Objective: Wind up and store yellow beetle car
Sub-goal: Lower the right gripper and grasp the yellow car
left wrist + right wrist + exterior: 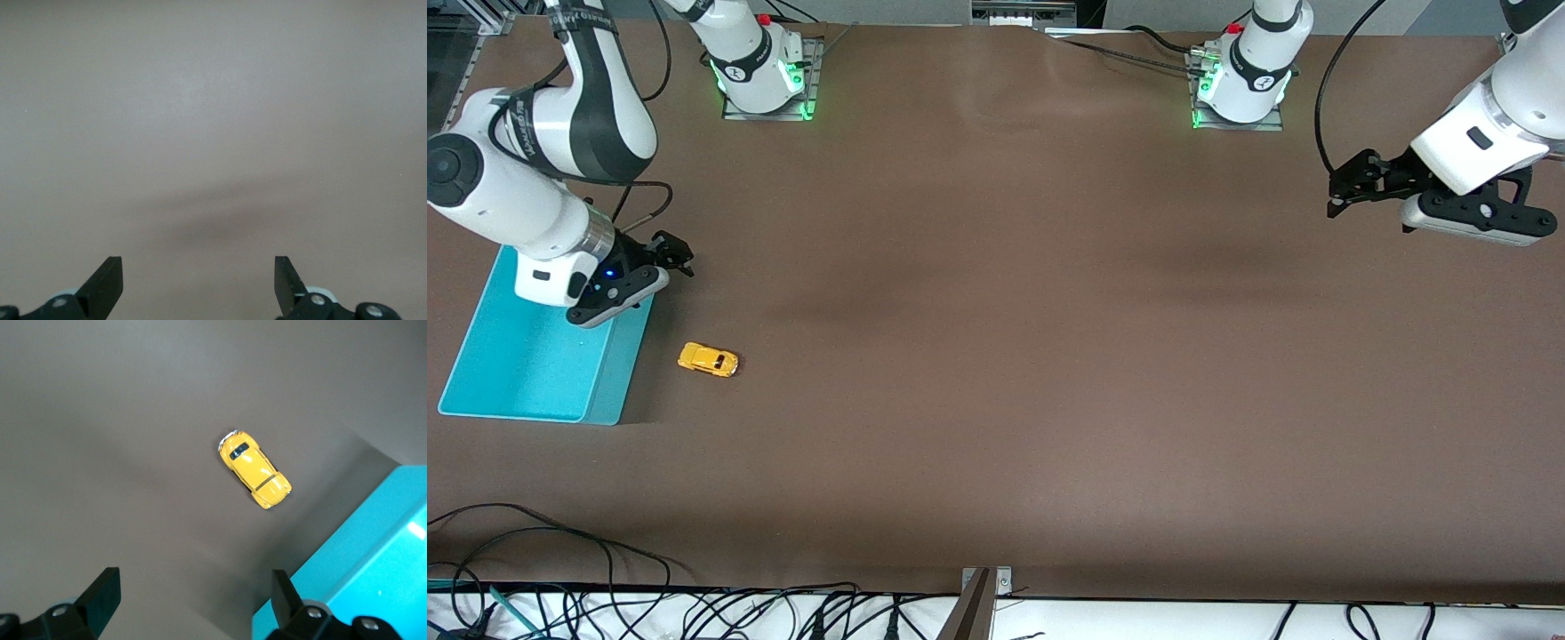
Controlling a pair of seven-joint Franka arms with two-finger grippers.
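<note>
Next, my right gripper grabs the yellow beetle car [708, 359] by the sides of its body to store the car in the turquoise bin [534, 373].
The yellow beetle car [708, 359] stands on the brown table beside the turquoise bin [534, 373], toward the right arm's end. It also shows in the right wrist view [254, 469], with the bin's corner [373, 553] close by. My right gripper [676, 253] is open and empty, up in the air over the bin's corner edge, apart from the car. In the right wrist view the gripper [193, 597] has its jaws wide apart. My left gripper [1347, 187] is open and empty, waiting over bare table at the left arm's end; the left wrist view [199, 283] shows only table.
The bin holds nothing that I can see. Cables [560, 578] lie along the table's edge nearest the front camera. The two arm bases [760, 76] stand at the table's farthest edge from the front camera.
</note>
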